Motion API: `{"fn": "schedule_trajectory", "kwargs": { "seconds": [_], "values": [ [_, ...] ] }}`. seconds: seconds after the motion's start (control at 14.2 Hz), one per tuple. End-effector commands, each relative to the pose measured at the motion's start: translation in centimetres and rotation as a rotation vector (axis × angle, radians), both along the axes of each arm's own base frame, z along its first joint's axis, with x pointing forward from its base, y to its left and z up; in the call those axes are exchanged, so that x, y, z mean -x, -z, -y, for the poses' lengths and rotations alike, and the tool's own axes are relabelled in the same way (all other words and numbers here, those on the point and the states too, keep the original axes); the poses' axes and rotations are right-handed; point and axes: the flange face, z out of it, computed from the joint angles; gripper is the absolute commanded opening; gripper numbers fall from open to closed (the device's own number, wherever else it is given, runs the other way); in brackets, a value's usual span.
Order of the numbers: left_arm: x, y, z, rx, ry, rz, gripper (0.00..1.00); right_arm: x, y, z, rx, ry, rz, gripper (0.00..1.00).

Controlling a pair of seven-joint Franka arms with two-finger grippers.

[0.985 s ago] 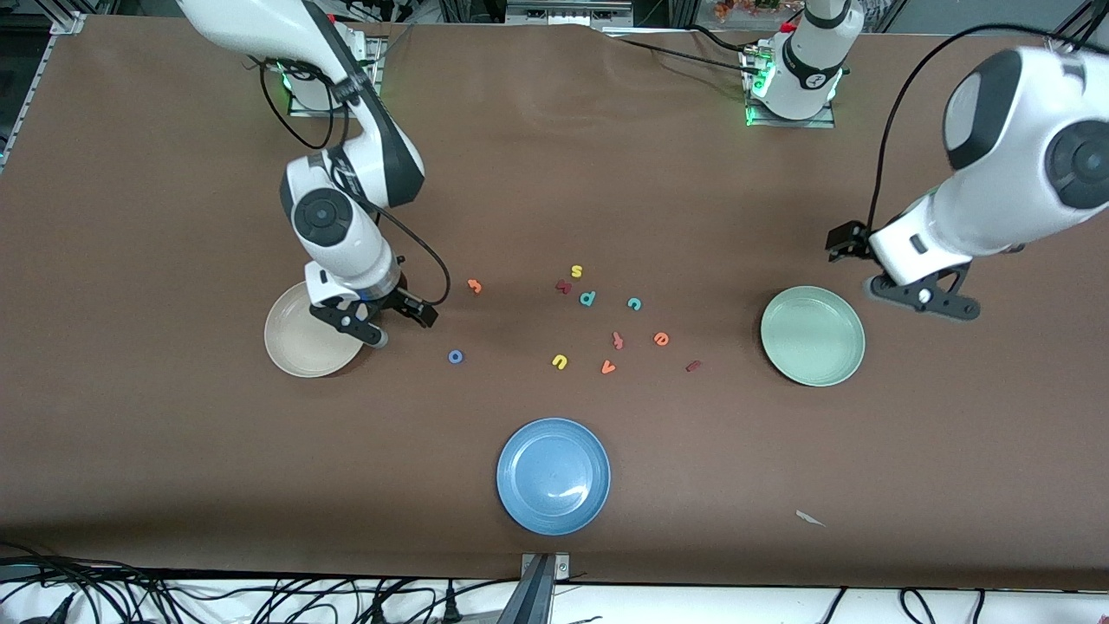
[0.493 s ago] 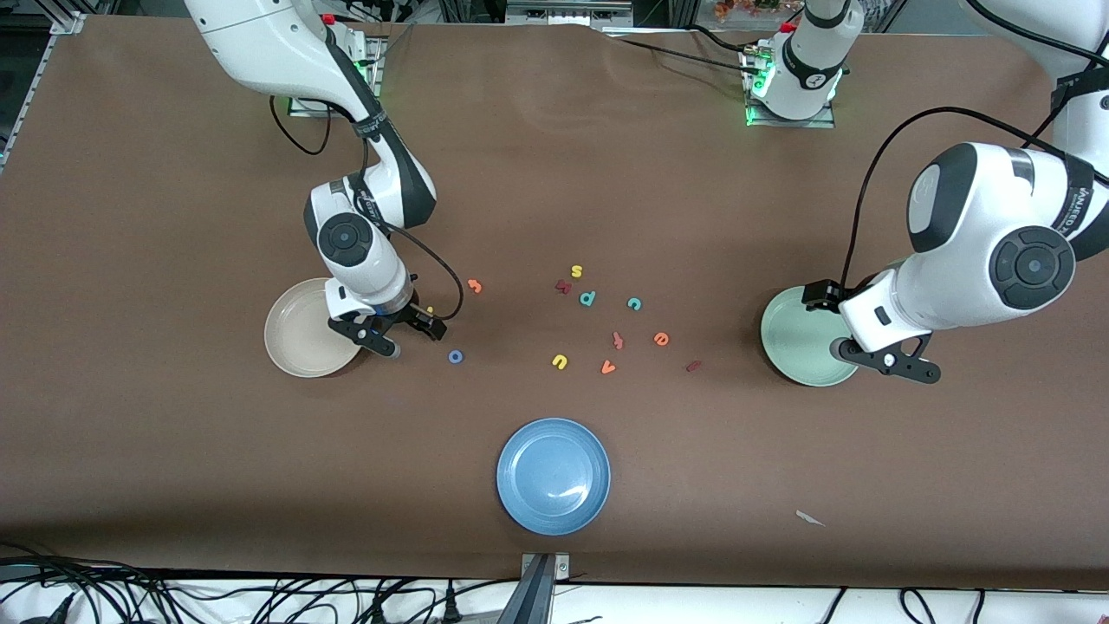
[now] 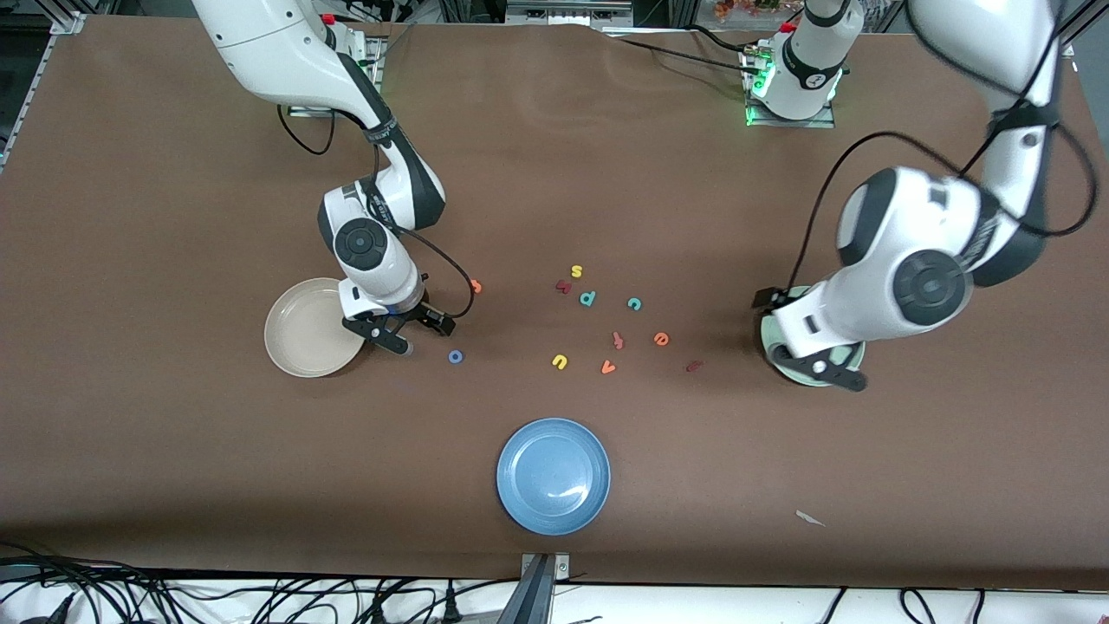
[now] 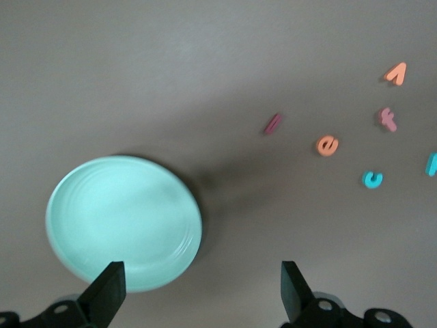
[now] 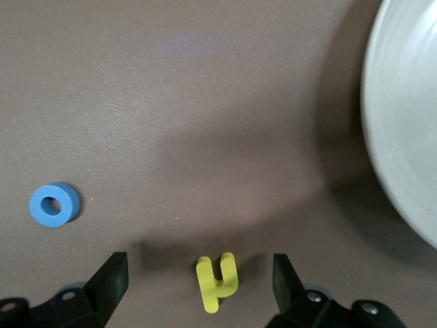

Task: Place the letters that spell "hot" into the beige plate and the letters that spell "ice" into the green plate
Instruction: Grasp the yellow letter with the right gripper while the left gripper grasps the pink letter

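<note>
The right gripper's fingers are beside the h at the tabletop, so the right gripper needs to close, which would hold the yellow h (image 5: pixel 210 288).
In the right wrist view the yellow h (image 5: pixel 217 280) lies flat on the table between the fingers of my open right gripper (image 5: pixel 200 280), with a gap on each side. The blue o (image 5: pixel 54 204) (image 3: pixel 456 356) lies close by. The orange t (image 3: pixel 476 286) lies farther from the front camera than the o. The beige plate (image 3: pixel 303 334) (image 5: pixel 403 137) is beside my right gripper (image 3: pixel 400 340). My left gripper (image 3: pixel 819 364) (image 4: pixel 201 297) hangs open over the edge of the green plate (image 3: pixel 852 354) (image 4: pixel 123 222). The dark red i (image 3: pixel 693 366) (image 4: pixel 272 124), orange e (image 3: pixel 661 339) (image 4: pixel 328 145) and teal c (image 3: pixel 634 303) (image 4: pixel 373 180) lie on the table.
Other letters lie mid-table: a yellow s (image 3: pixel 576 271), a teal p (image 3: pixel 587 298), a yellow u (image 3: pixel 560 361), an orange v (image 3: pixel 608 367) and a reddish f (image 3: pixel 618 340). A blue plate (image 3: pixel 554 476) sits nearer the front camera.
My right gripper has come down beside the beige plate. My left arm has swung in from the table's end, so its gripper now hangs over the green plate.
</note>
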Motion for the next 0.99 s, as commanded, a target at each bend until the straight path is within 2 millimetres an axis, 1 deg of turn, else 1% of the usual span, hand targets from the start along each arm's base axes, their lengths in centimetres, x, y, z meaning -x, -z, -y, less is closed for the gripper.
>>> {"fn": "schedule_trajectory", "kwargs": {
  "seconds": [0.0, 0.07, 0.14, 0.21, 0.28, 0.35, 0.42, 0.49, 0.56, 0.7, 0.77, 0.84, 0.92],
  "values": [
    [-1.4, 3.2, 2.0, 0.048, 0.054, 0.04, 1.0, 0.0, 0.3, -0.2, -0.012, 0.006, 0.005, 0.88],
    [-1.7, 4.2, 3.0, 0.066, 0.115, 0.068, 1.0, 0.0, 0.4, -0.2, -0.012, 0.008, 0.004, 0.83],
    [-1.8, 5.2, 3.7, 0.076, 0.165, 0.077, 1.0, 0.1, 0.3, -0.3, -0.012, 0.006, 0.004, 0.76],
    [-1.9, 6.0, 4.0, 0.082, 0.194, 0.085, 1.0, 0.4, 0.5, -0.6, -0.013, 0.003, -0.002, 0.69],
    [-2.2, 6.7, 4.0, 0.092, 0.222, 0.106, 1.0, 0.4, 0.5, -0.5, -0.013, 0.003, -0.004, 0.61],
    [-2.6, 7.8, 4.0, 0.1, 0.253, 0.123, 1.0, 0.4, 0.5, -0.5, -0.014, 0.004, -0.004, 0.52],
    [-2.8, 8.9, 4.2, 0.107, 0.285, 0.135, 1.0, 0.4, 0.5, -0.5, -0.018, 0.009, -0.006, 0.48],
    [-2.7, 10.1, 4.8, 0.111, 0.297, 0.149, 1.0, 0.4, 0.5, -0.5, -0.025, 0.019, -0.008, 0.42],
    [-2.3, 10.8, 5.7, 0.112, 0.315, 0.145, 1.0, 0.6, 0.5, -0.9, -0.031, 0.017, -0.011, 0.36],
    [-1.8, 12.7, 6.0, 0.108, 0.321, 0.118, 1.0, 0.6, 0.5, -0.9, -0.03, 0.016, -0.011, 0.22],
    [-1.6, 13.6, 6.3, 0.107, 0.325, 0.107, 0.97, 0.6, 0.5, -0.9, -0.03, 0.016, -0.011, 0.14],
    [-1.4, 14.0, 6.6, 0.105, 0.332, 0.103, 0.91, 0.6, 0.5, -1.0, -0.031, 0.015, -0.009, 0.09],
    [-1.1, 14.3, 7.5, 0.108, 0.34, 0.11, 0.89, 0.2, -0.1, -1.2, -0.035, 0.004, -0.004, 0.06]
  ]
}}
